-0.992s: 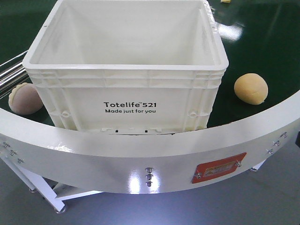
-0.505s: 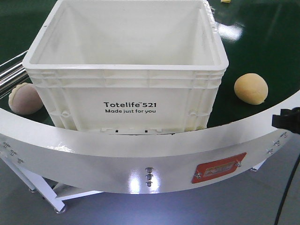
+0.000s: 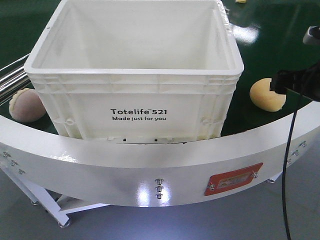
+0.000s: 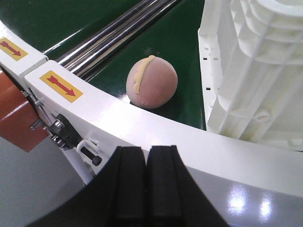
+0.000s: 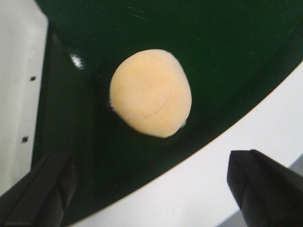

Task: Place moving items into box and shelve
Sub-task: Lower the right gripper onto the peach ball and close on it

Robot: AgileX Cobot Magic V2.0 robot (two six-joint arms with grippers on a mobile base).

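Next, my right gripper picks up the yellow-orange bun by its rounded body [image 3: 267, 95] to get the moving items into the crate [image 3: 135, 100].
The white crate [image 3: 135, 100] printed "Totelife 521" stands empty on the green belt; its wall also shows in the left wrist view [image 4: 255, 71]. The pinkish-brown bun [image 3: 27, 105] lies left of it, touching nothing, and shows in the left wrist view [image 4: 151, 82]. The yellow-orange bun [image 3: 265, 95] lies right of the crate. My right gripper [image 3: 280, 82] hovers over that bun [image 5: 150, 92], open wide [image 5: 151, 189] and empty. My left gripper [image 4: 147, 161] is shut and empty, outside the white rim, short of the pink bun.
A curved white rim [image 3: 150, 160] fences the front of the green belt [image 3: 280, 45]. Steel rods [image 4: 118, 33] run at the far left behind the pink bun. A small yellow piece [image 3: 241, 1] lies at the belt's far edge. A black cable [image 3: 287, 150] hangs from the right arm.
My right arm has come into view from the lower right and moved to above the yellow-orange bun. The crate and both buns have not moved.
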